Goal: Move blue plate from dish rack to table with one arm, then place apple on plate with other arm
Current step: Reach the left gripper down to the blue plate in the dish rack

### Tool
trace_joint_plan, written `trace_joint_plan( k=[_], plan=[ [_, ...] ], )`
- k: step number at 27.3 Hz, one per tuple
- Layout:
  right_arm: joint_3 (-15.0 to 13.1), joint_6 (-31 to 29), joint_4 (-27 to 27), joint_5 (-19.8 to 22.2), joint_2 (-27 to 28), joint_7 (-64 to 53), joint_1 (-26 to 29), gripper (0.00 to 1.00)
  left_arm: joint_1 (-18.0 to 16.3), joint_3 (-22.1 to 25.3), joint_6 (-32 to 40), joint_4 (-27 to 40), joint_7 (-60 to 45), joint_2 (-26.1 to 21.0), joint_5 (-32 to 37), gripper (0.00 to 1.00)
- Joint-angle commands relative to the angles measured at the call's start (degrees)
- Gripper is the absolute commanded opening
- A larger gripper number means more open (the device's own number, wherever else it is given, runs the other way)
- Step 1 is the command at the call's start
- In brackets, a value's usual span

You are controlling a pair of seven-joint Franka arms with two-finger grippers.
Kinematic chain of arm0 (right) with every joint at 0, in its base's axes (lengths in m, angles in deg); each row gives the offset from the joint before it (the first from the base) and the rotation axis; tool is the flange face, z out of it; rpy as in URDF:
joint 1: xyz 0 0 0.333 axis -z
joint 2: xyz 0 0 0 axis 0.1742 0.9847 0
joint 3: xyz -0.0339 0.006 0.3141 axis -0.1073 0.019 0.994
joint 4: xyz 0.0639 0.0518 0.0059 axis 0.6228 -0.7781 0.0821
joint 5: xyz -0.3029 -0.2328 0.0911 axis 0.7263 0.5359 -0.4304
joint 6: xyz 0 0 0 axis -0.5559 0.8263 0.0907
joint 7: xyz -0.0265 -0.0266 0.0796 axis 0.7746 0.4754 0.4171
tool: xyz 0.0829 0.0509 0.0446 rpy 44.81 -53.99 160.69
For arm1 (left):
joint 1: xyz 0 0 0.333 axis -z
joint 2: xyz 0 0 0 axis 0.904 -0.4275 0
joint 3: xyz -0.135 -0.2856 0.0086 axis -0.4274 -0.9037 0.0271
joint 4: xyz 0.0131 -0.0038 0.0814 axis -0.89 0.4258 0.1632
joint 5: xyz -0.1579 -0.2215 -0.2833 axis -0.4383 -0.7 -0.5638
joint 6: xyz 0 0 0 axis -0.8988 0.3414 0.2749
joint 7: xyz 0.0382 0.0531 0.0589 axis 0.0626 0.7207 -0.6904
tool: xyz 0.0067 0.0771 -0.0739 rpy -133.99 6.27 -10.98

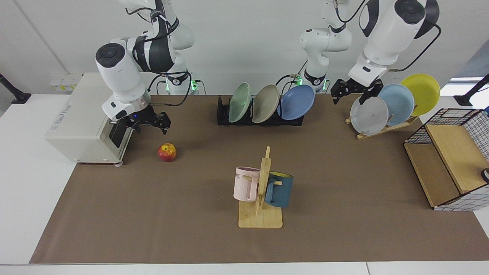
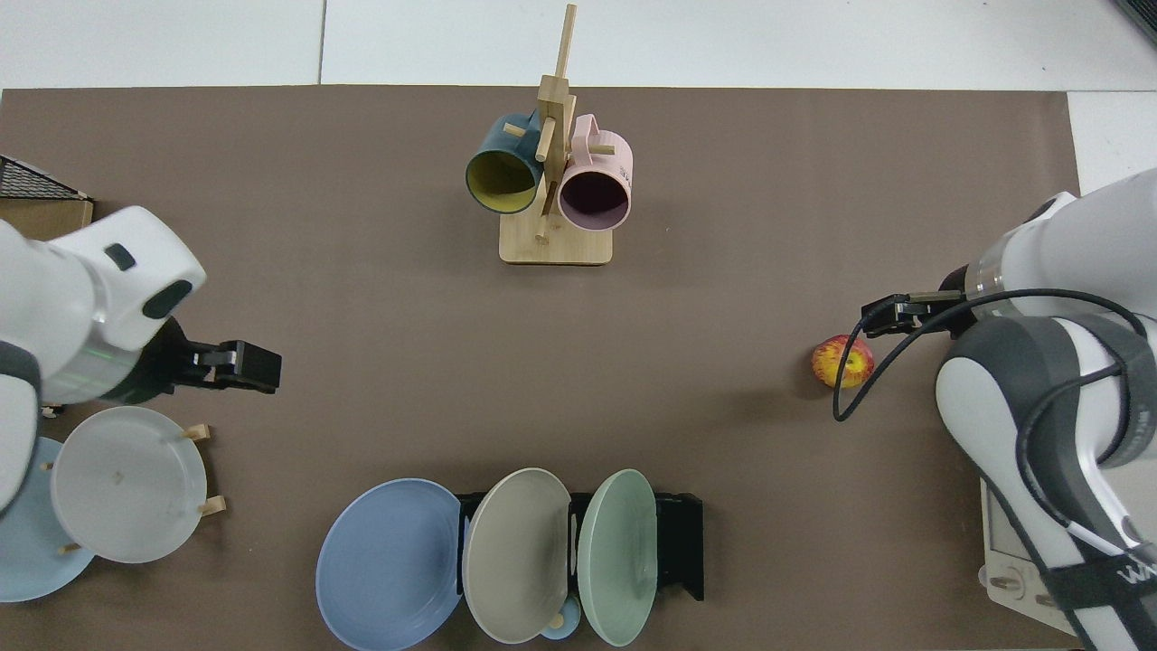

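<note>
My right gripper is to grab the red apple by its round sides next, to put the apple on the blue plate (image 1: 297, 101).
The blue plate (image 1: 297, 101) (image 2: 389, 565) leans in the end slot of the black dish rack (image 1: 223, 114) (image 2: 684, 542), next to a beige and a green plate. The red and yellow apple (image 1: 167, 152) (image 2: 842, 362) lies on the brown mat of the table (image 1: 344, 198) near the oven. My right gripper (image 1: 147, 128) (image 2: 890, 312) hangs open just above and behind the apple, holding nothing. My left gripper (image 1: 348, 99) (image 2: 244, 366) is open and empty in the air between the dish rack and the wooden plate stand, to the right of the blue plate.
A white toaster oven (image 1: 76, 122) stands beside the apple. A wooden mug tree (image 1: 261, 191) with a pink and a dark blue mug is mid-table. A slanted wooden stand (image 1: 368, 114) holds grey, pale blue and yellow plates. A wire-and-wood shelf (image 1: 450, 160) sits at the far right.
</note>
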Motion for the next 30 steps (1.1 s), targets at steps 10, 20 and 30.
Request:
trace_joint_plan(
  k=[10,20,30],
  plan=[
    [0.0,-12.5,-8.7,0.0,2.6,1.3,-0.3,1.00,0.7,-12.8,-18.3,34.3,-9.0,17.1,5.8,1.00],
    [0.0,-17.0,-11.5,0.0,4.5,1.3,-0.3,1.00,0.8,-15.9,-19.5,38.1,-9.0,15.7,8.6,1.00],
    [0.0,-21.2,-12.1,-0.1,8.5,1.6,-1.4,1.00,0.7,-16.0,-18.4,38.1,-8.5,15.7,8.6,0.65]
  ],
)
